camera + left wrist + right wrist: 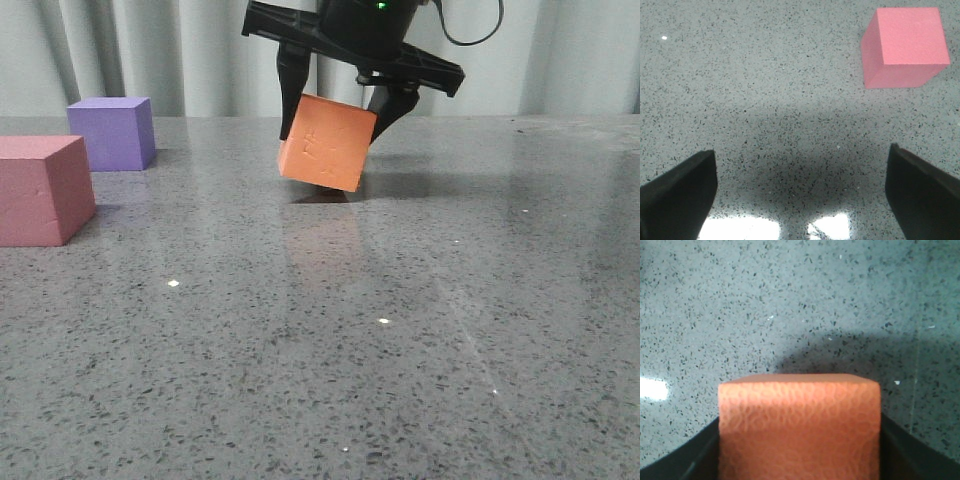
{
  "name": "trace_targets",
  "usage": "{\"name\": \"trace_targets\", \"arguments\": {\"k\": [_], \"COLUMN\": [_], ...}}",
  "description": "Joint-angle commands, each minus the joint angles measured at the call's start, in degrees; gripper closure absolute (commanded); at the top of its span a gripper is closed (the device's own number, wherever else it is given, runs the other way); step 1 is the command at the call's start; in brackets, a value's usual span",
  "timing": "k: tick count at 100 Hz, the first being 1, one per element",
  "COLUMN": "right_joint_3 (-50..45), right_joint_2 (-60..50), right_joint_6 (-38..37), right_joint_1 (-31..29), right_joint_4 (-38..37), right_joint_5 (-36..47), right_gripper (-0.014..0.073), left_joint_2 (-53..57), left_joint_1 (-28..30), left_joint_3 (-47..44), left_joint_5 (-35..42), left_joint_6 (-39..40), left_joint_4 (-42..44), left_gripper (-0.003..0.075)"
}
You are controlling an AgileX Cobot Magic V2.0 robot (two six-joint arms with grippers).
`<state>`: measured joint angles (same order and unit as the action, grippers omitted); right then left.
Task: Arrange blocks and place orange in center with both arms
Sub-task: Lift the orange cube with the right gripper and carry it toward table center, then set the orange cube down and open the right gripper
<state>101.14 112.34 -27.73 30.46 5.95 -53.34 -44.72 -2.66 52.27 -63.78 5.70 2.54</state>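
The robot's right gripper is ready to open, as the orange cube's lowest corner (350, 188) is over the speckled tabletop, close to its dark shadow.
The orange cube (327, 142) hangs tilted in my right gripper (336, 122), which is shut on it at the middle back of the table. Its lowest corner is just above the surface or touching it; I cannot tell which. In the right wrist view the cube (800, 425) fills the gap between the black fingers (687, 460). The pink-red cube (40, 190) sits at the far left and the purple cube (112, 132) behind it. My left gripper (800, 190) is open and empty above bare table, with the pink-red cube (905, 47) ahead of it. The left gripper is out of the front view.
The grey speckled table (400, 330) stretches from the cubes to the front and right. A pale curtain (560, 60) hangs behind the table's far edge.
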Motion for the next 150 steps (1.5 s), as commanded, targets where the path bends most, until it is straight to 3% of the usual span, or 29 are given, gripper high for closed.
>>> {"name": "trace_targets", "arguments": {"k": [1, 88, 118, 150], "right_joint_3": [2.01, 1.71, 1.71, 2.61], "right_joint_2": [-3.13, -3.07, -3.07, -3.65], "right_joint_6": [0.02, 0.07, 0.07, 0.73], "right_joint_1": [0.11, 0.11, 0.11, 0.11], "right_joint_4": [-0.53, -0.75, -0.70, -0.70], "right_joint_5": [1.95, 3.11, 2.73, 2.44], "right_gripper": [0.0169, 0.0164, -0.0068, -0.0069], "left_joint_2": [-0.03, -0.03, -0.03, -0.03], "left_joint_1": [-0.04, -0.04, -0.04, -0.04], "left_joint_3": [1.89, 1.89, 1.89, 1.89], "left_joint_5": [2.45, 2.07, 1.88, 1.84], "left_joint_6": [0.07, 0.07, 0.07, 0.07], "left_joint_4": [-0.03, -0.03, -0.03, -0.03], "left_gripper": [0.0083, 0.0083, 0.0083, 0.0083]}}
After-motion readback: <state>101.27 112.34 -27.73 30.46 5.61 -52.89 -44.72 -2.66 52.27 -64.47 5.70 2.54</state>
